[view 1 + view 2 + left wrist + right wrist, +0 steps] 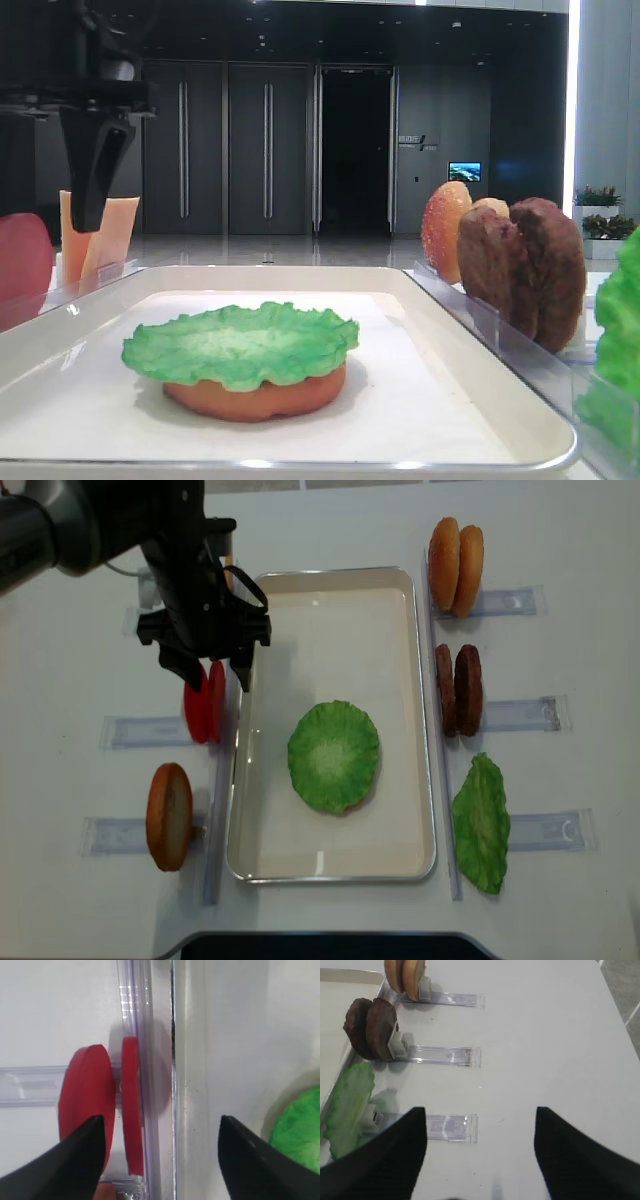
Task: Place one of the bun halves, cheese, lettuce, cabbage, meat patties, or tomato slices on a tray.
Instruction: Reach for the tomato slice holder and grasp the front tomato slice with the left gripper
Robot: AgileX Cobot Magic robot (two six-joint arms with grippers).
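I will next reach my left gripper to the red tomato slice nearest the tray and grab its exposed top edge (217, 698), since the clear rack (150, 732) holds the slice's lower side.
On the cream-white tray (420, 710) a ruffled lettuce (333, 756) leaf lies on a flat bun half (255, 397). Two red tomato slices (205, 702) stand on edge in a clear rack just left of the tray. My left gripper (214, 675) hangs open over them. In the left wrist view its fingertips straddle the tomato slices (85, 1092) and the tray rim (187, 1085), with nothing held. My right gripper (480, 1110) is open over bare table, beside the clear racks. It does not show in the overhead view.
Right of the tray, racks hold two bun halves (455, 565), two meat patties (458, 690) and a green leaf (480, 820). One bun half (170, 815) stands at the front left. Cheese slices (105, 240) stand behind the left arm.
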